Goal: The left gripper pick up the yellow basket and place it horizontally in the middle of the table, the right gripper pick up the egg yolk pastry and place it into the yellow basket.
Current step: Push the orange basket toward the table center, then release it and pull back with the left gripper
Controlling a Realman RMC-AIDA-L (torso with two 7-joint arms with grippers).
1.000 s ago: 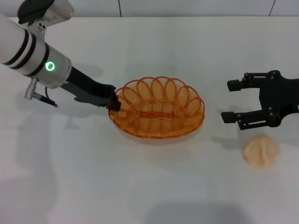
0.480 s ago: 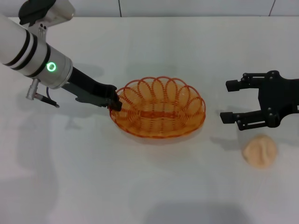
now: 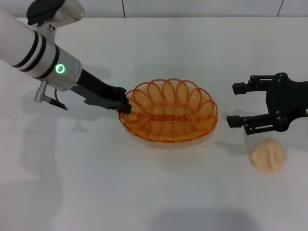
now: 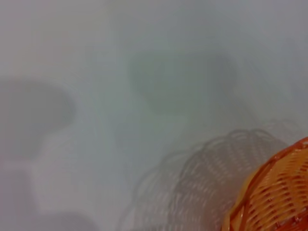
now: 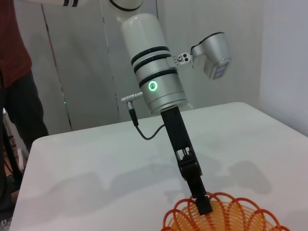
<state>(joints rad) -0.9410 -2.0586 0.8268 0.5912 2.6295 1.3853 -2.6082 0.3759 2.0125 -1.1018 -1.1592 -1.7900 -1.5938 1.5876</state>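
My left gripper needs to open: the yellow basket's base (image 3: 168, 130) is level at the middle of the table in the head view.
The yellow basket (image 3: 169, 114), an oval orange-amber wire basket, sits near the middle of the white table (image 3: 144, 192). My left gripper (image 3: 125, 105) is shut on the basket's left rim. Part of the basket shows in the left wrist view (image 4: 279, 197), and its rim shows in the right wrist view (image 5: 226, 215) with the left gripper (image 5: 204, 206) clamped on it. The egg yolk pastry (image 3: 267, 155), a pale peach bun, lies on the table at the right. My right gripper (image 3: 237, 105) is open and hovers just above and behind the pastry, apart from it.
The table's far edge meets a grey wall (image 3: 192, 7). In the right wrist view a person in a red top (image 5: 14, 72) stands beyond the table's far side.
My left gripper has carried the basket a little to the right. The right gripper and the pastry have not moved.
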